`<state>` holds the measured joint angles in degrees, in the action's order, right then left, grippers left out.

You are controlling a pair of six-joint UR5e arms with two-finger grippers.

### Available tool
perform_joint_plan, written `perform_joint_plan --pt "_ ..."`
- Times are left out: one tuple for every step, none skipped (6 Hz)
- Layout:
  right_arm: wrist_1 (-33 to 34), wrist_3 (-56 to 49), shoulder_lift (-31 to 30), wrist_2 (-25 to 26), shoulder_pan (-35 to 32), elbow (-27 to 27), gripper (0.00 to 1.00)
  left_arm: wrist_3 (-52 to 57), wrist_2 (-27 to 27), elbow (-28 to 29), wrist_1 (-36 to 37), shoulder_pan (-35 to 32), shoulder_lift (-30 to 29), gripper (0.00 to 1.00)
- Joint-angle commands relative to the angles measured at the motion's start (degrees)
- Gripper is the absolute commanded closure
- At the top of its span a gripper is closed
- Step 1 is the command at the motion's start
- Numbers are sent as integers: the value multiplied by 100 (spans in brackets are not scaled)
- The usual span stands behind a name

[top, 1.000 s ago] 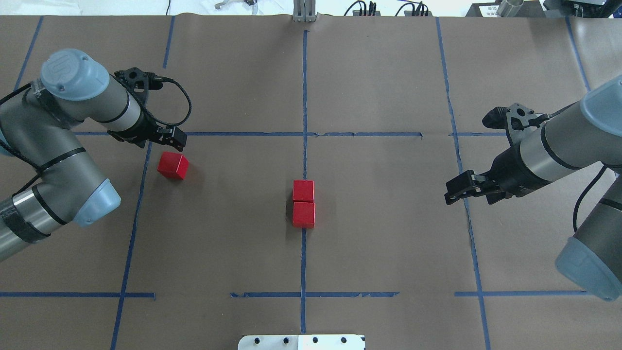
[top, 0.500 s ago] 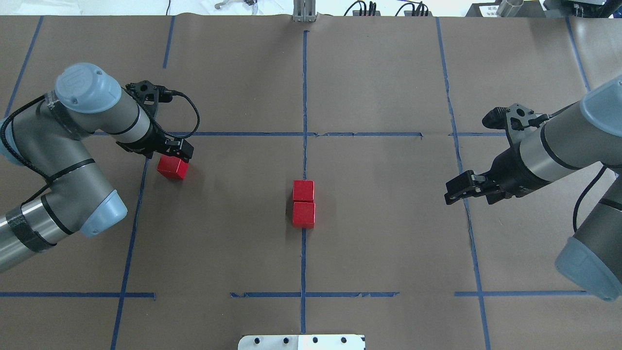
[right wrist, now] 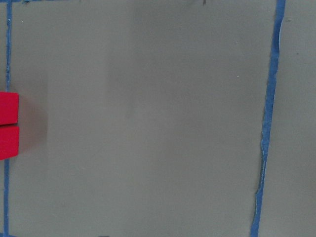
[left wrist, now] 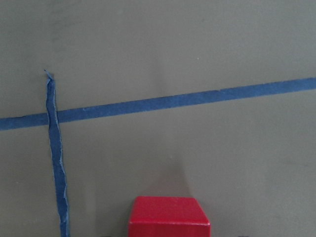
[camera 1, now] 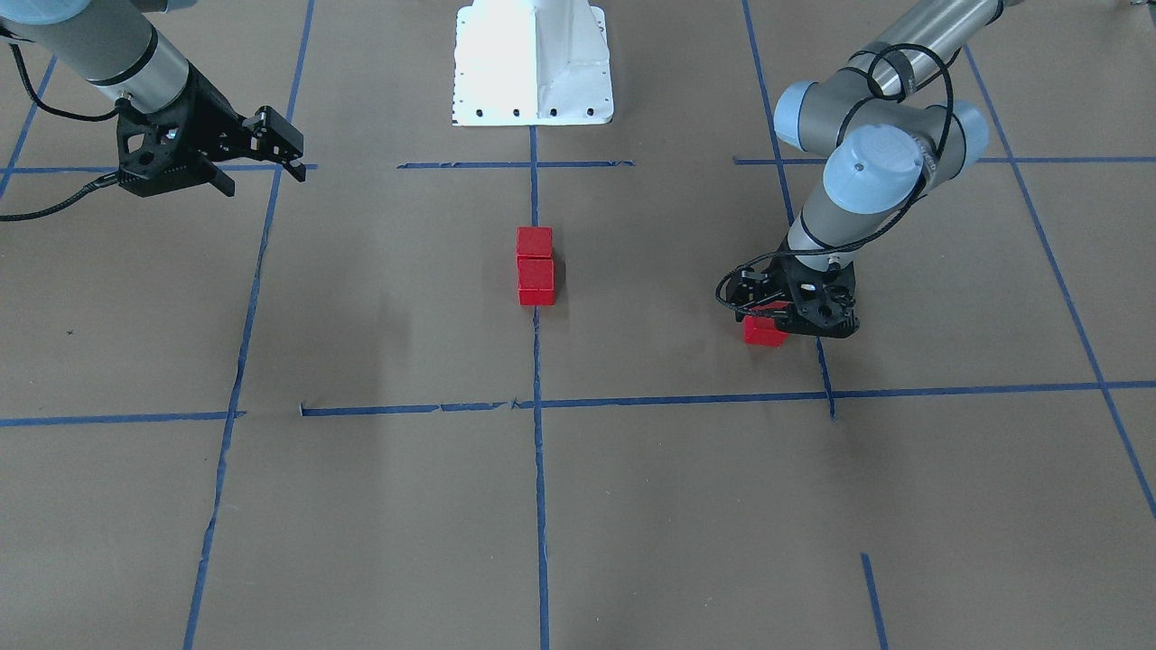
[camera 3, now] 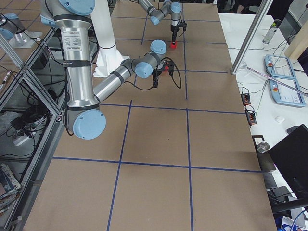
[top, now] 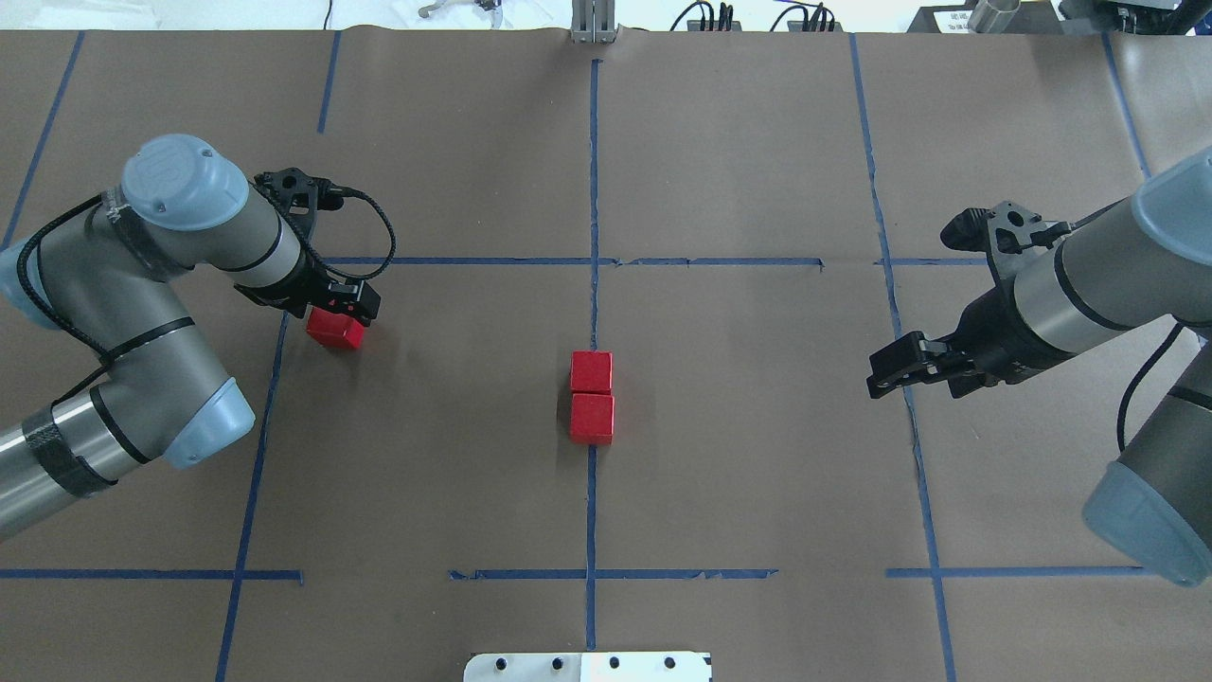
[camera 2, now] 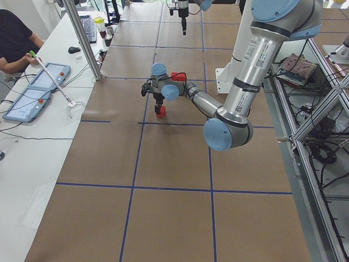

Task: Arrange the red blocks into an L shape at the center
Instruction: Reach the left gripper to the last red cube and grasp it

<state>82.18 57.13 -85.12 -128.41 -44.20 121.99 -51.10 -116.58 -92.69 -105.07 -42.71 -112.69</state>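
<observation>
I need to grip the third red block by its body with my left gripper next. Then it can complete the L at the center.
Two red blocks lie touching in a line on the long blue tape line at the center of the brown paper. They also show in the front view and at the left edge of the right wrist view. A third red block lies apart at the left. My left gripper is open and sits low over it, partly hiding it. In the left wrist view this block is at the bottom middle. My right gripper is open and empty, held above the paper at the right.
The robot's white base stands at the near middle edge. Blue tape lines cross the paper into squares. An operator sits at a side table with control panels. Cables and tools lie along the far edge.
My left arm has moved toward the lone red block and come down over it, so the gripper now covers part of it. The right arm and the two center blocks have not moved.
</observation>
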Motion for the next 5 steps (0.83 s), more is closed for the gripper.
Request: perform_joint_plan --pt "0 0 -5 0 -1 0 0 -6 4 40 4 70 -8 15" --pt "0 -9 -5 0 -1 0 0 3 4 66 4 70 -17 20" --pt "0 -9 -13 0 -1 0 0 3 12 66 4 70 -17 33" --pt "0 -9 -22 -9 -1 9 0 -110 30 23 30 70 -25 85" --pt "0 -9 -74 -17 -9 87 0 -616 47 -82 83 1 -69 100"
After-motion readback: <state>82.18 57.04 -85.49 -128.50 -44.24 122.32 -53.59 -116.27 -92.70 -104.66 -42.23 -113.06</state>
